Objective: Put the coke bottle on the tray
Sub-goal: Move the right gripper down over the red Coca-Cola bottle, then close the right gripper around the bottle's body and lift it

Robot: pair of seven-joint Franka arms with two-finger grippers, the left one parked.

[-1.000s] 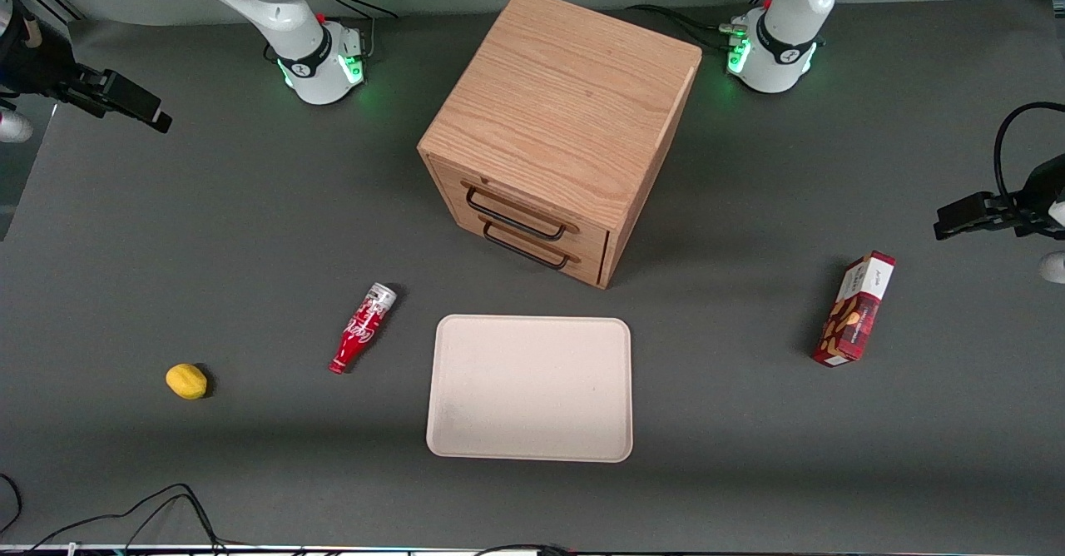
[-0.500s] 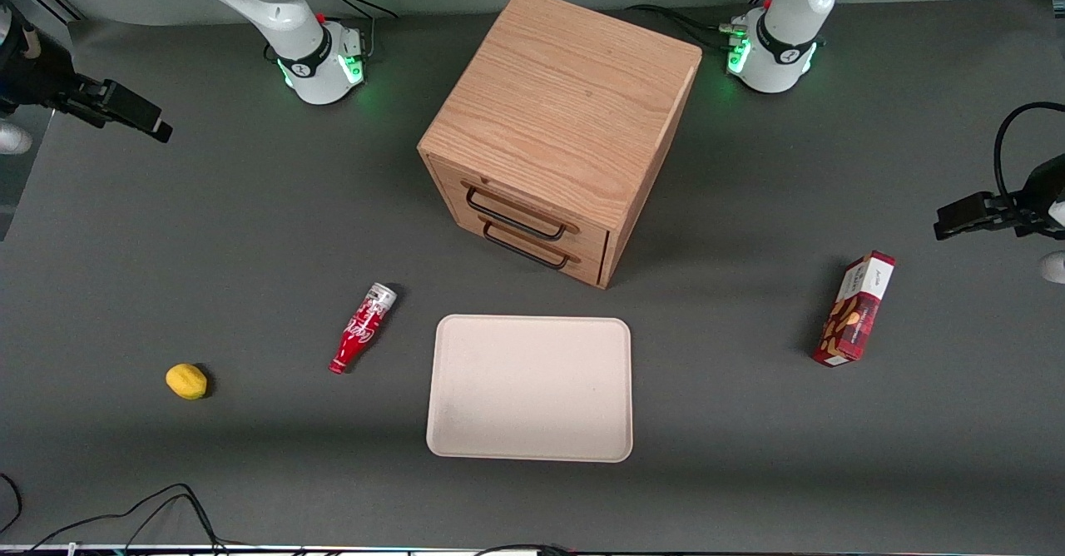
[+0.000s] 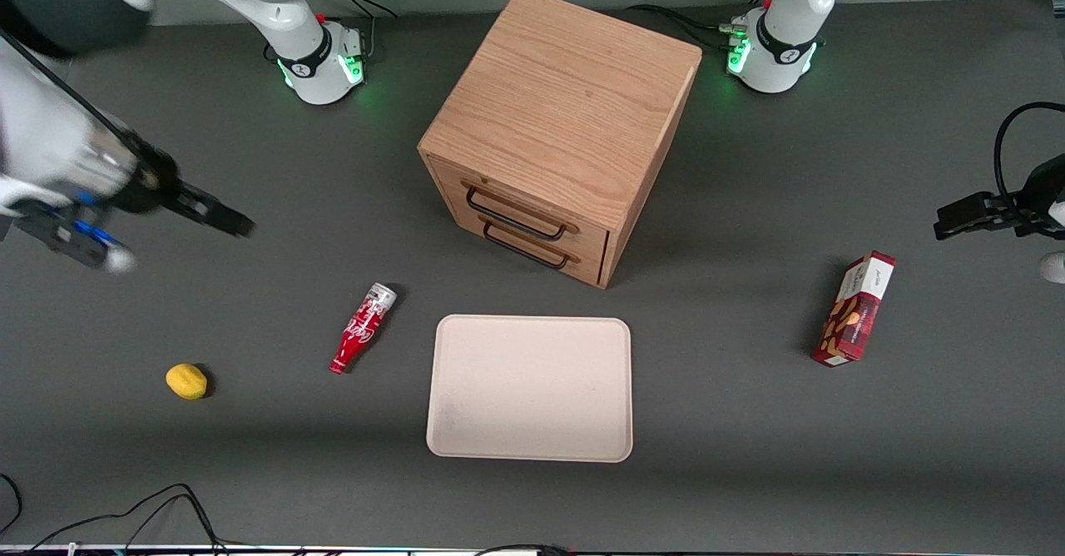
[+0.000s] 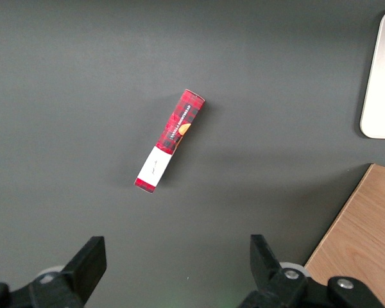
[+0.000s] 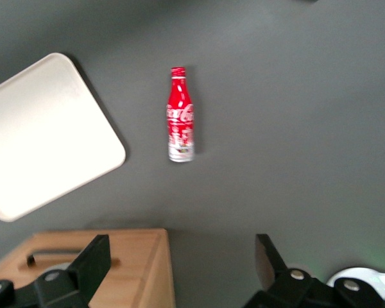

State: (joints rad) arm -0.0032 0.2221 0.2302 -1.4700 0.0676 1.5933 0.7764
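The gripper takes hold of the bottle by its lower body near the silver base next, to place the coke bottle (image 3: 363,328) on the tray (image 3: 530,448).
The coke bottle (image 3: 363,328) lies on its side on the dark table, a slim red bottle with white script, silver base pointing toward the cabinet. It lies apart from the beige tray (image 3: 530,448), beside one short edge. The tray holds nothing. My right gripper (image 3: 231,223) hangs above the table toward the working arm's end, farther from the front camera than the bottle and not touching it. In the right wrist view the gripper (image 5: 179,263) is open and holds nothing, with the bottle (image 5: 180,115) and the tray (image 5: 45,141) below it.
A wooden two-drawer cabinet (image 3: 566,115) with black handles stands just above the tray in the front view; its corner (image 5: 115,263) shows between the fingers. A yellow lemon (image 3: 186,381) lies toward the working arm's end. A red snack box (image 3: 857,308) lies toward the parked arm's end.
The right arm has swung in from the table's edge, bringing the gripper nearer to the front camera and closer to the bottle. The bottle and tray have not moved.
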